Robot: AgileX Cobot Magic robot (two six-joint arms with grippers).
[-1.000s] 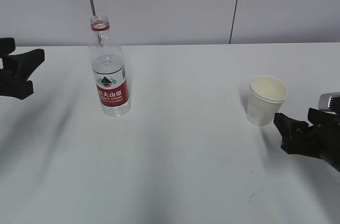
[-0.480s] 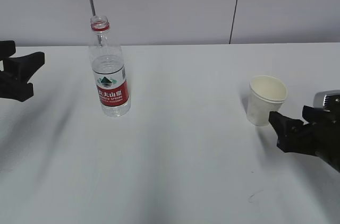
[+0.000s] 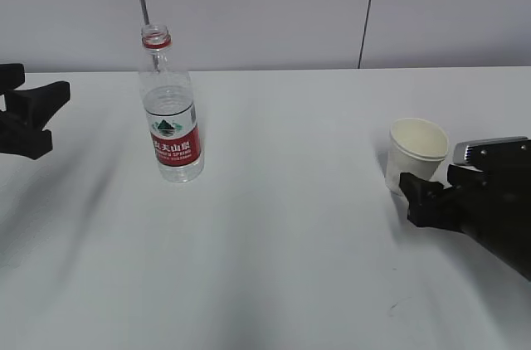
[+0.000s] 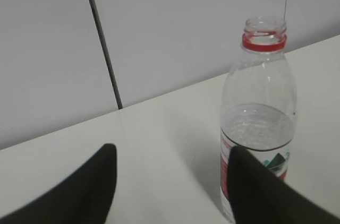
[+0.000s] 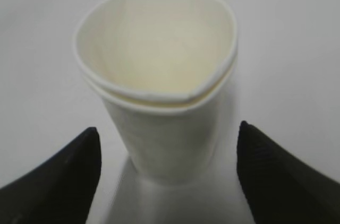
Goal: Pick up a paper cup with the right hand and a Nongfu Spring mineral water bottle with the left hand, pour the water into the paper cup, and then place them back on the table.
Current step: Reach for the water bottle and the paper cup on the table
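My right gripper should next take hold of the paper cup by its side (image 3: 401, 169), so that the paper cup's opening (image 3: 419, 136) stays free for the water to go in.
The paper cup (image 3: 415, 159) stands upright on the white table (image 3: 282, 250) at the right. My right gripper (image 3: 421, 194) is open right at its base. In the right wrist view the cup (image 5: 159, 75) sits between the two fingertips of that gripper (image 5: 168, 128), with a gap on each side. Its rim looks doubled. The Nongfu Spring mineral water bottle (image 3: 171, 118) stands uncapped and about half full at the back left. My left gripper (image 3: 51, 116) is open, well left of it. In the left wrist view the bottle (image 4: 258, 123) shows beyond the right finger of the gripper (image 4: 172, 148).
A grey panelled wall (image 3: 265, 10) with dark vertical seams rises just behind the table's far edge. A small dark mark (image 3: 394, 308) lies on the tabletop near the front right. A wide stretch of bare tabletop separates the bottle from the cup.
My right gripper has slid left and forward until its fingers flank the cup's base. The left gripper, the bottle and the cup have stayed where they were.
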